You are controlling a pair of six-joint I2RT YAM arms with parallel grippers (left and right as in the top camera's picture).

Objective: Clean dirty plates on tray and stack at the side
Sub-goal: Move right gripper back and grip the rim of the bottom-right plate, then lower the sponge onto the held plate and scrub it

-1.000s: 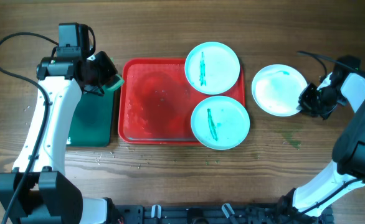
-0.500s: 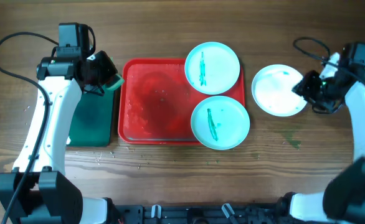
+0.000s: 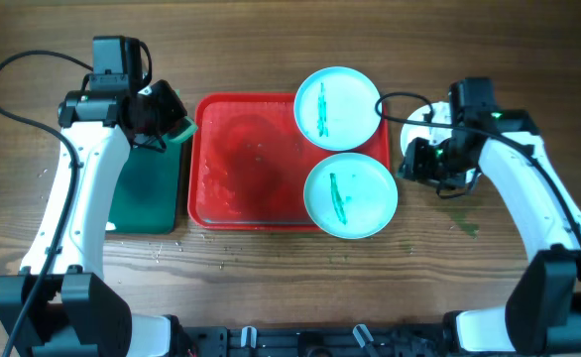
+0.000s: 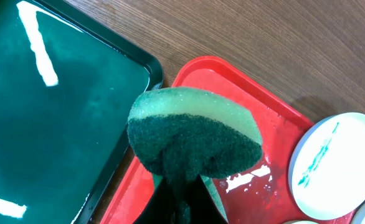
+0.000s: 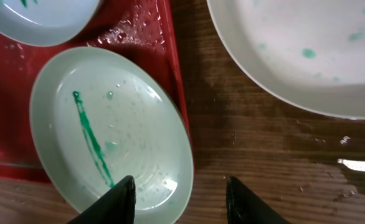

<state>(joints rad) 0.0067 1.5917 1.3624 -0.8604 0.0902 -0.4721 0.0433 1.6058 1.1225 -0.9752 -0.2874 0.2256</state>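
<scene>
I should next pinch the near aqua plate's rim [image 3: 394, 201] with my right gripper, away from the sponge. The plate's smeared side then stays free to clean.
The red tray [image 3: 246, 164] holds two pale aqua plates with green smears, a far one [image 3: 338, 107] and a near one [image 3: 350, 195], the far one overhanging its far rim, the near one its right rim. A white plate [image 3: 419, 127] with faint green spots lies on the table to the right, partly under my right arm. My right gripper [image 3: 416, 161] hangs open between the white plate and the near aqua plate. In the right wrist view the gripper [image 5: 181, 194] straddles the right rim of the near aqua plate [image 5: 108, 130], holding nothing. My left gripper [image 4: 185, 190] is shut on a green sponge [image 4: 195, 134] over the tray's left edge.
A dark green tray [image 3: 147, 193] lies to the left of the red tray, wet and shiny in the left wrist view [image 4: 45, 118]. The red tray's floor [image 4: 245, 99] is wet. A cable [image 3: 400, 96] loops over the far plate's right side.
My right arm swung left from the white plate's right edge to its left side, and its jaws opened. The white plate stays on the table. The left arm has not moved.
</scene>
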